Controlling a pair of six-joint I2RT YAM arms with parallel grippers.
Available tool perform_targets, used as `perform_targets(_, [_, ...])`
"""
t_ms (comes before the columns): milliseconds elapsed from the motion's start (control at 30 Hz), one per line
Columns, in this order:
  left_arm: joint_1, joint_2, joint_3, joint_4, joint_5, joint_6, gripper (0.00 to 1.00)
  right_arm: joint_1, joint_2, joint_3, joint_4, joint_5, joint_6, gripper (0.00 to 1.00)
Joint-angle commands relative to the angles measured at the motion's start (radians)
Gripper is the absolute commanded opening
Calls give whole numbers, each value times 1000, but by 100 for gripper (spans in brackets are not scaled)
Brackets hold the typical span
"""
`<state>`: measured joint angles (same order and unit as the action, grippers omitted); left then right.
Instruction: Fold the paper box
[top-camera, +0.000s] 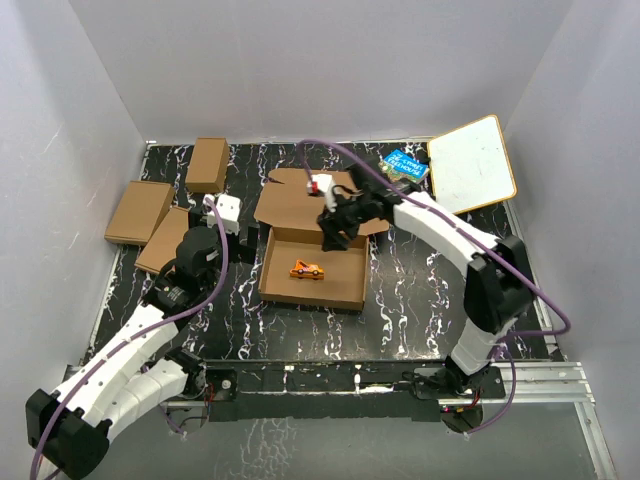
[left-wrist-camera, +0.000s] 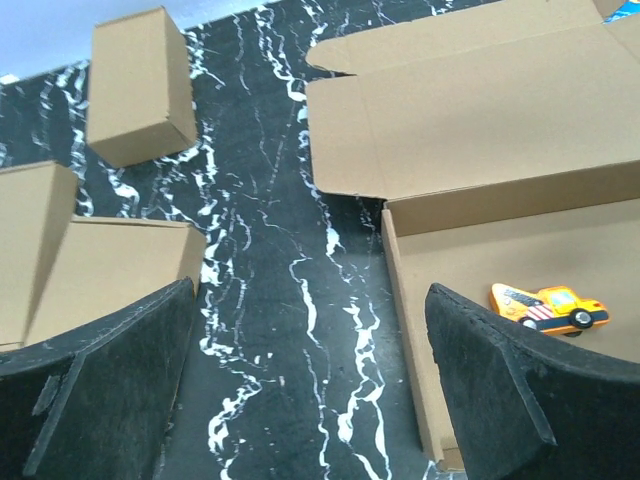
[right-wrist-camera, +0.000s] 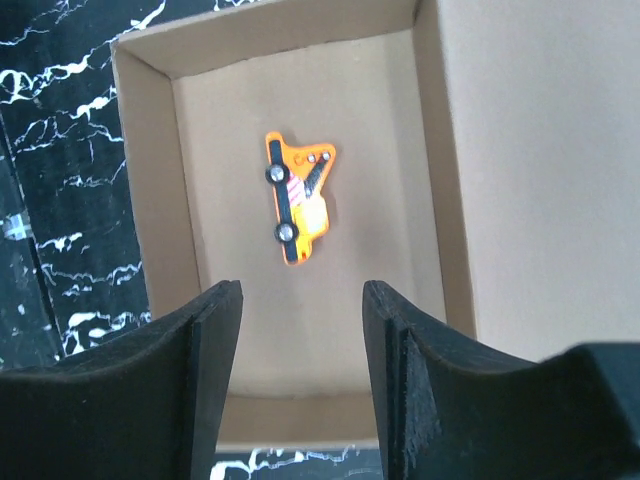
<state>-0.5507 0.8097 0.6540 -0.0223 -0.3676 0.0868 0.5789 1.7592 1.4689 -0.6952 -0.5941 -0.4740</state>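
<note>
I should raise the lid to fold the box, so my left gripper needs to grab the lid's side edge (top-camera: 260, 203) (left-wrist-camera: 316, 137) nearest the smaller cardboard boxes next.
The paper box (top-camera: 290, 207) lies mid-table as an open brown tray with its lid flap laid flat behind it. An orange toy truck (top-camera: 306, 269) lies inside the tray. My right gripper (top-camera: 334, 236) hovers over the tray's back wall where the lid joins, open and empty; in the right wrist view (right-wrist-camera: 300, 350) the truck (right-wrist-camera: 297, 198) lies ahead of its fingers. My left gripper (top-camera: 237, 230) is open wide and empty over the bare table just left of the box; the left wrist view (left-wrist-camera: 310, 400) shows the tray's left wall (left-wrist-camera: 405, 330) beside its right finger.
Three smaller folded cardboard boxes sit at the left (top-camera: 208, 164), (top-camera: 138, 211), (top-camera: 165, 242). A blue book (top-camera: 405, 165) and a white board (top-camera: 472, 163) lie at the back right. White walls enclose the black marbled table (top-camera: 410, 290).
</note>
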Motion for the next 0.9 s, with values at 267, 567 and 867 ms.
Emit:
perform_targets(267, [372, 297, 41, 254, 697, -630, 95, -486, -349, -589, 768, -488, 357, 100])
perform_targets(567, [547, 880, 309, 435, 989, -868, 93, -576, -362, -705, 879, -575, 454, 100])
perform_targets(867, [549, 1386, 918, -90, 1135, -632, 84, -643, -372, -710, 862, -605, 430, 100])
